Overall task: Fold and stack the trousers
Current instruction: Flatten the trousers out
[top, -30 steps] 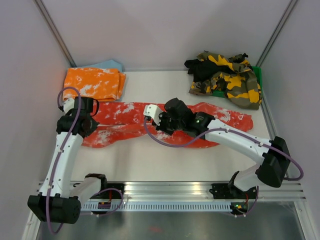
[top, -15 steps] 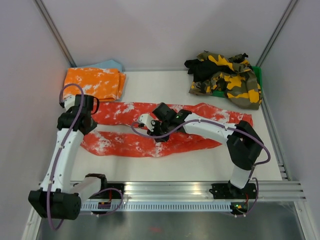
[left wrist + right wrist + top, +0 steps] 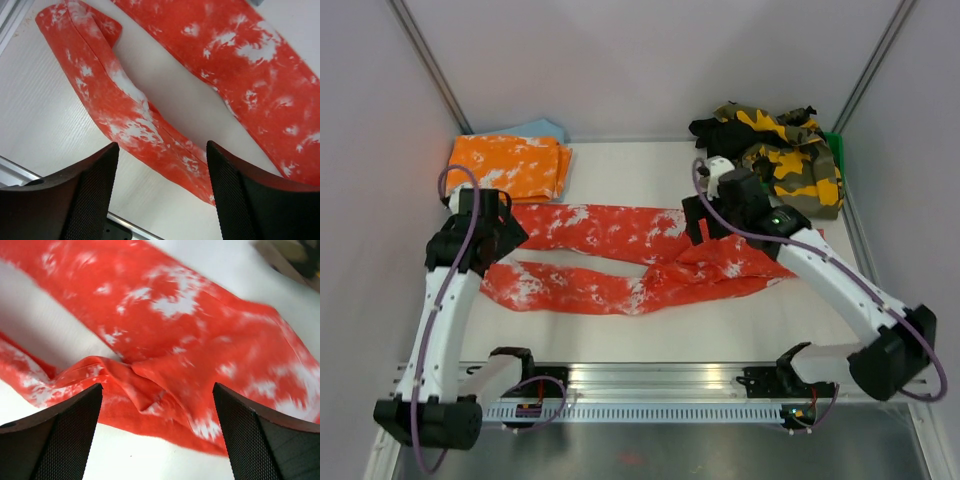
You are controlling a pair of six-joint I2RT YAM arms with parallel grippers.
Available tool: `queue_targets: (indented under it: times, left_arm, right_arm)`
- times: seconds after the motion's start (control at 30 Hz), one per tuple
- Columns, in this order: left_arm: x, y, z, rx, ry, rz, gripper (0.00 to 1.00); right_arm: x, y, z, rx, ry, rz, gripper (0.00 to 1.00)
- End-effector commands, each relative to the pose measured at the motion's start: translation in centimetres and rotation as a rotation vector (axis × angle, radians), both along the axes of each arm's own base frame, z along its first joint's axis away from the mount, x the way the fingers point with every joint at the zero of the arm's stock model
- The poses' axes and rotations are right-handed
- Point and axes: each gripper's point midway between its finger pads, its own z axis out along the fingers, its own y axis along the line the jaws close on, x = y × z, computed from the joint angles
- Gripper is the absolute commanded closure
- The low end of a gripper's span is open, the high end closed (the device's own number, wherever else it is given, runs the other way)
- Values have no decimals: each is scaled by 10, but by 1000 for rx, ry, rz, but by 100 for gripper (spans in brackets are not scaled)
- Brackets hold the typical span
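Observation:
Next, my right gripper grabs the red trousers by the waist edge (image 3: 790, 273), leaving the near part of the trousers free, to spread the trousers flat for folding.
The red, white-splotched trousers (image 3: 610, 230) lie flat across the table, waist to the right and two legs running left with a gap between them. The near leg (image 3: 125, 107) bends towards the front edge, and the cloth is rumpled where the legs meet (image 3: 150, 385). My left gripper (image 3: 492, 236) hovers over the leg ends at the left; its jaws (image 3: 162, 150) are open with nothing between them. My right gripper (image 3: 700, 216) hangs above the crotch area, also open and empty (image 3: 157, 387).
A folded orange-and-white pair (image 3: 510, 166) lies at the back left on something light blue (image 3: 538, 128). A heap of yellow-green camouflage and black trousers (image 3: 775, 152) covers a green bin (image 3: 835, 150) at the back right. A metal rail (image 3: 660, 380) borders the front edge.
Both grippers have opened and let go of the red trousers. The right arm swung from the table's middle back to the right. The near leg now lies apart from the far one.

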Motion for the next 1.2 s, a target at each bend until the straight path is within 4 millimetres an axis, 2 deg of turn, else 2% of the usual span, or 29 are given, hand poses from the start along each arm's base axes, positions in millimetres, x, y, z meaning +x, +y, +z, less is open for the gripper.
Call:
queue_targets:
  times: [0.0, 0.03, 0.1, 0.13, 0.17, 0.2, 0.23, 0.33, 0.37, 0.4, 0.43, 0.47, 0.5, 0.53, 0.6, 0.63, 0.67, 0.7, 0.77, 0.8, 0.87, 0.9, 0.93, 0.97, 1.03, 1.07, 1.1, 1.13, 1.17]
  left_arm:
    - [-34, -4, 13, -65, -68, 45, 20]
    - [-42, -8, 15, -105, -106, 65, 20]
    - [-51, -23, -13, -191, -61, 44, 20]
    - [-53, -31, -23, -242, -53, 48, 20]
    - [-54, -48, -43, -319, -15, 8, 23]
    - [-53, -56, -50, -359, -5, -11, 25]
    - [-48, -65, -59, -403, -10, -32, 29]
    - [-34, -98, -50, -519, -77, -230, 48]
    - [-24, -112, -34, -552, -132, -327, 52]
    - [-20, -118, -27, -531, -153, -407, 52]
    - [-16, -131, -7, -526, -193, -497, 51]
    - [-11, -141, 0, -525, -198, -562, 51]
    - [-12, -160, 17, -497, -222, -675, 50]
    - [-12, -173, 20, -484, -216, -732, 50]
    - [-6, -199, 11, -429, -161, -821, 50]
    - [-14, -228, 16, -403, -154, -915, 50]
    - [-12, -246, 3, -393, -107, -952, 49]
    - [-25, -273, 7, -398, -96, -1032, 49]
    - [-29, -295, 0, -389, -73, -1068, 49]
    - [-34, -315, -4, -399, -68, -1108, 49]
    - [-38, -332, -6, -416, -84, -1144, 49]
    - [-42, -347, -8, -431, -101, -1176, 49]
    - [-44, -355, -9, -440, -104, -1197, 49]
    - [-45, -365, -6, -444, -121, -1223, 49]
    - [-48, -388, -20, -427, -102, -1273, 49]
    - [-54, -403, -16, -416, -119, -1327, 49]
    - [-50, -415, -32, -394, -95, -1336, 49]
    - [-52, -424, -38, -389, -93, -1358, 49]
    - [-52, -432, -42, -380, -106, -1388, 49]
  right_arm:
    - [-31, -30, 9, 154, 70, -206, 2]
    - [-44, -39, -5, 127, 110, -226, 2]
    - [-49, -68, -9, 77, 93, -352, 2]
    - [-56, -81, -25, 59, 130, -446, 2]
    - [-59, -109, -35, -1, 130, -563, 2]
    - [-63, -120, -38, 0, 130, -621, 3]
    - [-73, -134, -55, -22, 167, -692, 11]
    - [-82, -159, -76, -16, 199, -809, 27]
    - [-77, -166, -72, -5, 172, -862, 27]
    - [-72, -171, -67, 0, 149, -901, 15]
    - [-66, -191, -63, 5, 111, -1022, 10]
    - [-61, -200, -61, 15, 101, -1074, 7]
    - [-52, -205, -57, 52, 77, -1107, 6]
    - [-48, -218, -58, 73, 74, -1170, 5]
    - [-36, -220, -70, 128, 83, -1199, 5]
    - [-33, -228, -77, 136, 94, -1233, 5]
    - [-32, -230, -92, 120, 133, -1247, 5]
    - [-30, -231, -102, 128, 154, -1254, 5]
    - [-27, -239, -119, 100, 180, -1277, 5]
    - [-24, -244, -123, 91, 161, -1292, 8]
    - [-17, -249, -123, 84, 130, -1310, 11]
    - [-11, -253, -119, 82, 101, -1320, 13]
    - [-8, -254, -120, 68, 96, -1322, 17]
    - [-1, -258, -114, 63, 69, -1328, 33]
    - [5, -264, -114, 30, 71, -1330, 63]
    - [12, -269, -106, 18, 42, -1342, 93]
    - [16, -274, -103, 4, 35, -1340, 100]
    - [19, -277, -102, -9, 40, -1336, 100]
    - [28, -278, -91, 2, 18, -1334, 100]
